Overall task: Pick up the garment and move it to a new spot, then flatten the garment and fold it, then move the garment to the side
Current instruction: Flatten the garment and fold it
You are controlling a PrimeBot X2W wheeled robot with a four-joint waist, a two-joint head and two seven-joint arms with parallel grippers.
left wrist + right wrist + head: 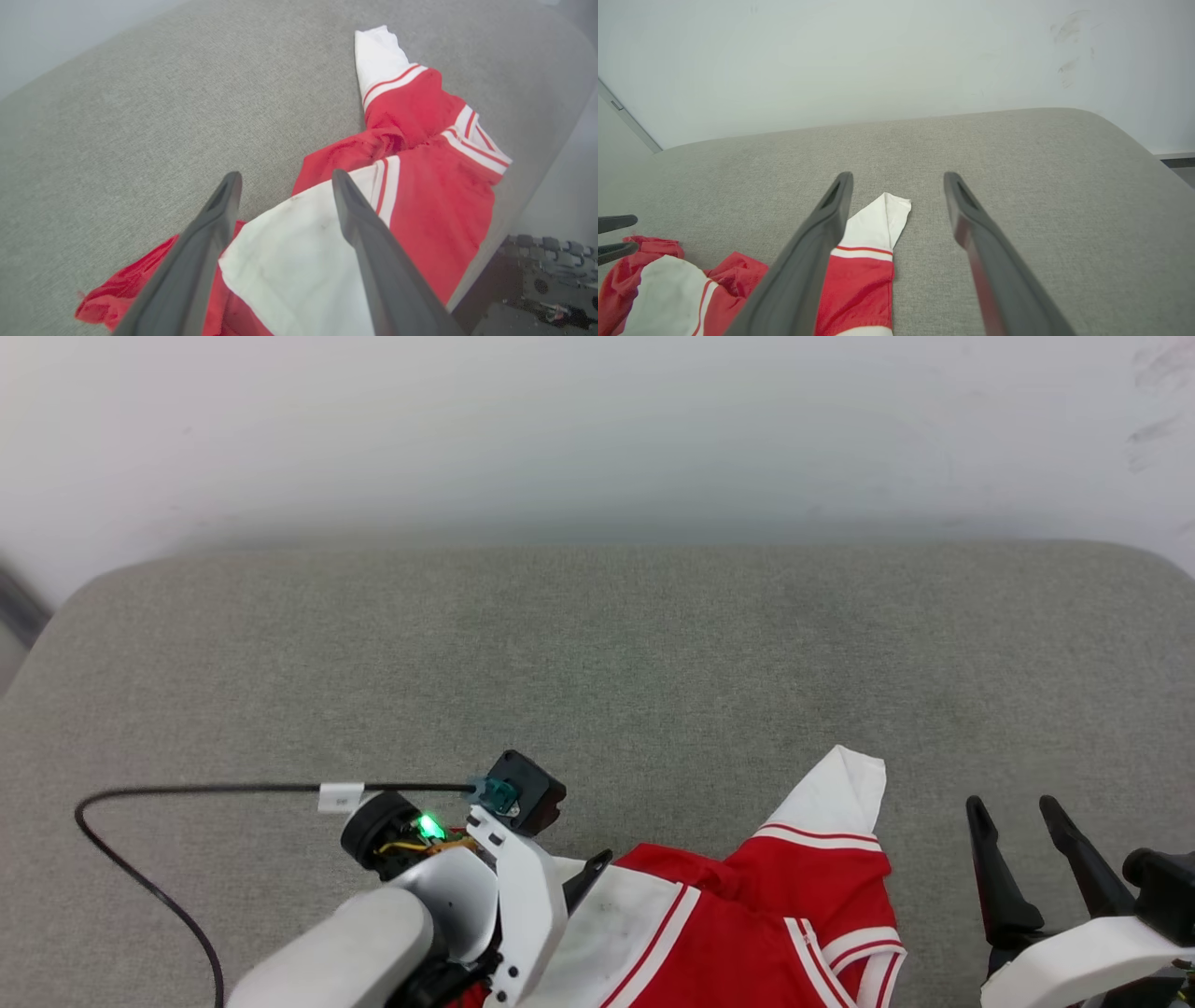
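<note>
My left gripper grabs the sleeve by its upper edge (281,208) next, since the white sleeve panel (299,261) lies spread flat and wide.
The garment (794,915) lies crumpled at the near edge of the grey cushion, red with white sleeves and red-white striped trim. One white sleeve (840,784) points away from me. In the left wrist view my left gripper (282,177) is open just above the garment (434,205), its fingers either side of a white sleeve panel (299,261) and holding nothing. My right gripper (1013,807) stands open and empty to the right of the garment. In the right wrist view its fingers (817,261) frame the pointing sleeve (880,219), and the left gripper (634,233) shows at the left edge.
The grey padded surface (597,663) stretches wide beyond and to the left of the garment, with a pale wall (597,429) behind it. A black cable (140,859) loops from my left wrist. The surface's near edge and the dark floor (546,270) lie close to the garment.
</note>
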